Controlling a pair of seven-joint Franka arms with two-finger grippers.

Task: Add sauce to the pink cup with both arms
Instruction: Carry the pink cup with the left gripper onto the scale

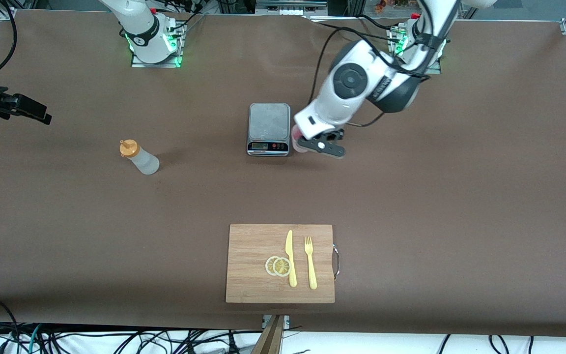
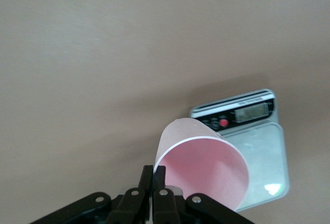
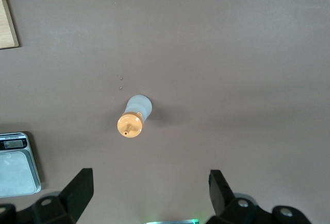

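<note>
I need to move the cup's base onto the scale's plate (image 1: pixel 269 122) with my left gripper before I release it. The pink cup (image 1: pixel 296 139) still hangs past the scale's side edge.
The pink cup (image 1: pixel 296 139) is held by my left gripper (image 1: pixel 306 144), low beside the scale on the side toward the left arm's end of the table. In the left wrist view the fingers (image 2: pixel 161 178) are shut on the rim of the pink cup (image 2: pixel 206 165), one inside and one outside the wall. The sauce bottle (image 1: pixel 139 157), whitish with an orange cap, stands on the table toward the right arm's end. My right gripper (image 1: pixel 26 109) is up in the air at that end, open and empty (image 3: pixel 149 180), with the sauce bottle (image 3: pixel 135 115) below it.
A grey kitchen scale (image 1: pixel 269 128) sits mid-table and also shows in the left wrist view (image 2: pixel 258 147) and the right wrist view (image 3: pixel 18 165). A wooden cutting board (image 1: pixel 251 282) nearer the front camera carries a yellow knife (image 1: pixel 290 258), fork (image 1: pixel 310 263) and lemon slices (image 1: pixel 278 266).
</note>
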